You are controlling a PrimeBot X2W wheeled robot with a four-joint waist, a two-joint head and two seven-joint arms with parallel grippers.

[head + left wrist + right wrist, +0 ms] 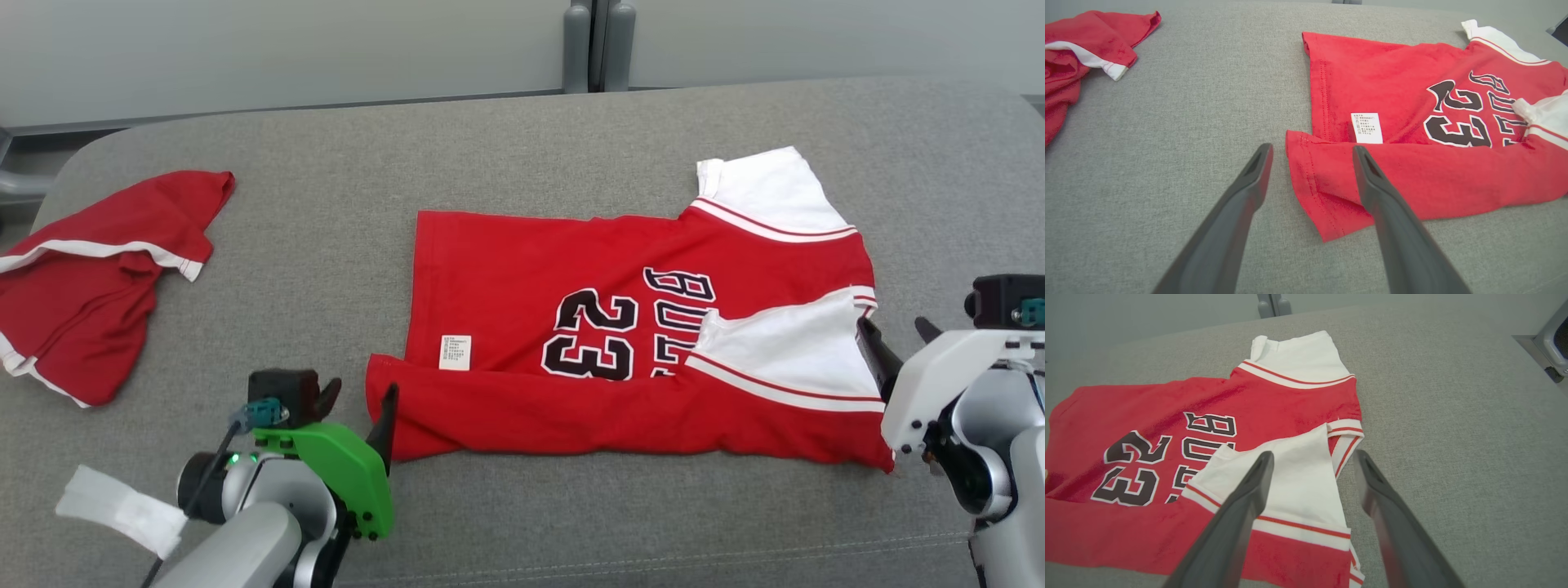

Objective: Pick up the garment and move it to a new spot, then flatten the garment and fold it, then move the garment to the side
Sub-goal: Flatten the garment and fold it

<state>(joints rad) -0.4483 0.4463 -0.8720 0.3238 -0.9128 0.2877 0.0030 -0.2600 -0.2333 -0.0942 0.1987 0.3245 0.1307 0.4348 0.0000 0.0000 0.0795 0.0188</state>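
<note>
My left gripper is going to take hold of the red jersey next by the folded-over hem corner below its white care label (455, 353), to flatten the jersey.
The garment (571, 327) is a red jersey with white sleeves and a black 23, lying on the grey cushion with its near long edge folded over the front. A white care label (1367, 128) shows near its left hem. My left gripper (359, 400) stands open at the folded lower left corner (1314, 196), one finger over the cloth, one beside it. At the jersey's right end my right gripper (898, 343) is open, its fingers astride the edge of the white sleeve (1298, 477). Nothing is held.
A second red garment (90, 269) with white trim lies crumpled at the cushion's far left edge. The grey cushion (522, 139) has bare room behind the jersey and to its right. A pale wall and a grey post (598, 45) stand behind.
</note>
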